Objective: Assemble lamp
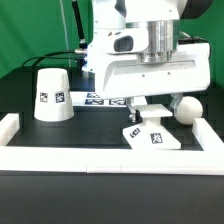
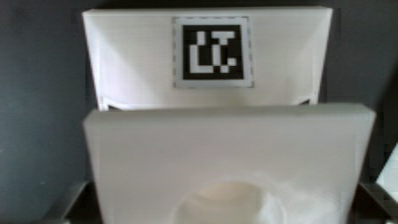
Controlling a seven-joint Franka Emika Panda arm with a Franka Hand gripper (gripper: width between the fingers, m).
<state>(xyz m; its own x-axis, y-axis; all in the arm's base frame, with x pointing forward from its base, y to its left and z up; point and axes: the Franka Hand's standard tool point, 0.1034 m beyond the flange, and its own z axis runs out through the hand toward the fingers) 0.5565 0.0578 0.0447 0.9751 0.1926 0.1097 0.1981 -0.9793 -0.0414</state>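
Observation:
The white lamp base is short of the corner of the low white frame [image 1: 206, 145] in the exterior view, so it's too early to let go. My gripper should keep hold and carry it about 7 cm toward that corner first, then open.
The white square lamp base [image 1: 152, 136] stands upright near the front wall, with its tags facing the camera. My gripper [image 1: 150, 112] reaches down onto its upper part. In the wrist view the base [image 2: 210, 110] fills the picture, showing one tag and a round socket. My gripper [image 2: 222, 205] has a dark finger against each side of the base and appears shut on it. The ball-shaped bulb [image 1: 187, 108] lies just to the exterior view's right of the base. The tapered shade [image 1: 52, 97] stands upright at the exterior view's left.
A low white wall [image 1: 100, 153] runs along the front and both sides of the black table. The marker board [image 1: 100, 98] lies flat behind the base, by the robot's white pedestal [image 1: 110, 60].

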